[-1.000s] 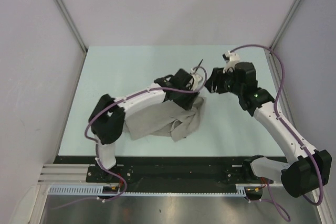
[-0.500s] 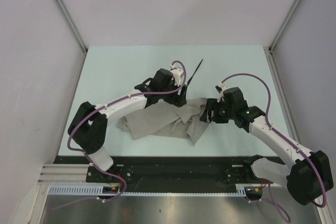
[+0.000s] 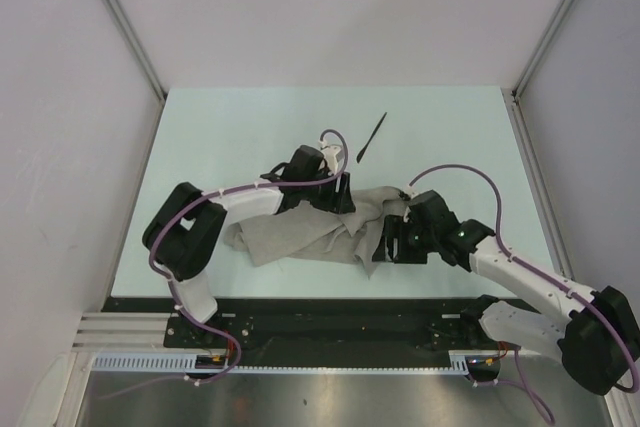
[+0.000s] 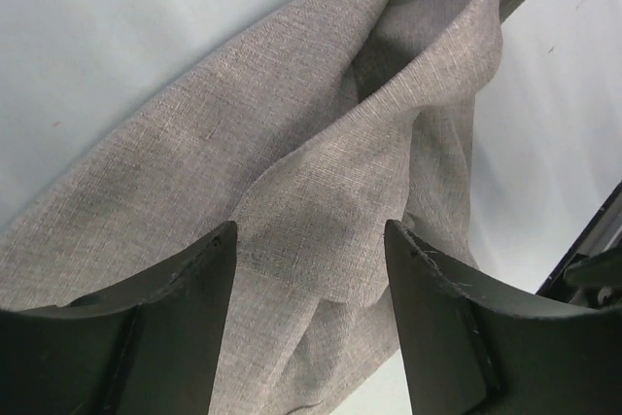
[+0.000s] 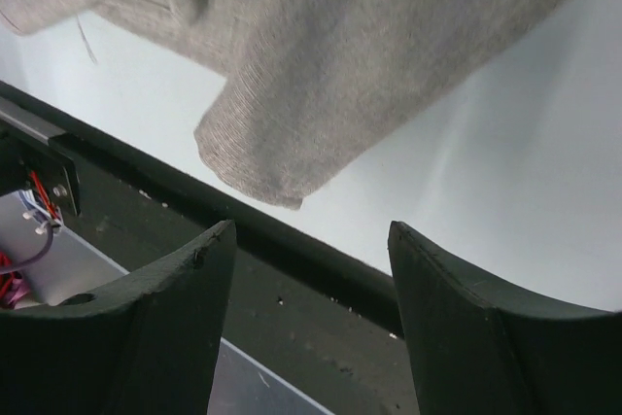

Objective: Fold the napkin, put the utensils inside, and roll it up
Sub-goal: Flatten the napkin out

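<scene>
I need to spread the crumpled napkin open for folding, so my right gripper should next grab it by its protruding front corner [image 3: 371, 266] [image 5: 259, 170].
The grey-beige napkin [image 3: 290, 232] lies crumpled in a loose heap at the table's middle. My left gripper [image 3: 340, 199] hovers over its back edge, open. In the left wrist view folded cloth [image 4: 292, 143] shows beneath the spread left gripper [image 4: 309, 225], with nothing pinched. My right gripper [image 3: 388, 245] is at the heap's right front corner, open. In the right wrist view a napkin corner [image 5: 262, 157] lying on the table sits beyond the open right gripper [image 5: 311, 227], apart from both fingers. The thin black utensil [image 3: 370, 135] lies alone on the table behind the napkin.
A black rail [image 3: 330, 312] runs along the table's near edge, seen close under the right fingers as the black rail [image 5: 292, 269]. White walls and metal posts enclose the table on the left, back and right.
My right arm came toward the near edge and lower, while the left moved mainly to the left. The napkin, bunched up between them a second ago, now lies spread wider on the table, let go. Both jaws opened wider.
</scene>
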Available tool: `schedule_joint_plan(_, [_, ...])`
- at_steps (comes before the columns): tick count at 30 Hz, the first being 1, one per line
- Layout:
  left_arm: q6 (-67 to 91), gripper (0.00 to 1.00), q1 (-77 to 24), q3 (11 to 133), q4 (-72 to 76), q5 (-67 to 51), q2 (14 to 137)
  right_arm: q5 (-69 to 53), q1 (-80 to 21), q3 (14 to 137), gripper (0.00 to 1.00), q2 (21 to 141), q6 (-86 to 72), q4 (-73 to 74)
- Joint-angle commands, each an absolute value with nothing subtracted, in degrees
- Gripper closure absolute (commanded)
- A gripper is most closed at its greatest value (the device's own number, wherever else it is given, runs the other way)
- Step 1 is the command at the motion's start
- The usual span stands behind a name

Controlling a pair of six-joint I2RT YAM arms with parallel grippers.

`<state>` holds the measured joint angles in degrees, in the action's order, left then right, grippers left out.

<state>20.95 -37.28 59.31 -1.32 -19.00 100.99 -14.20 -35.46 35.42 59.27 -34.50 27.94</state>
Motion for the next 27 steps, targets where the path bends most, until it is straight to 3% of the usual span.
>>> schedule_joint_plan(1, [23.64, 0.35, -36.48, 58.36, 2.73, -20.4, 102.48, -11.43, -38.14, 34.72, 0.31, 57.75, -39.72, 29.09])
schedule_joint_plan(17, [23.99, 0.3, -36.74, 54.32, 4.12, -15.46, 100.46, -8.71, -44.65, 34.72, 0.3, 64.6, -44.3, 26.55])
schedule_joint_plan(27, [26.01, 0.41, -36.65, 54.32, 8.7, -19.24, 102.48, -8.62, -44.91, 34.28, 0.3, 70.39, -45.09, 21.62])
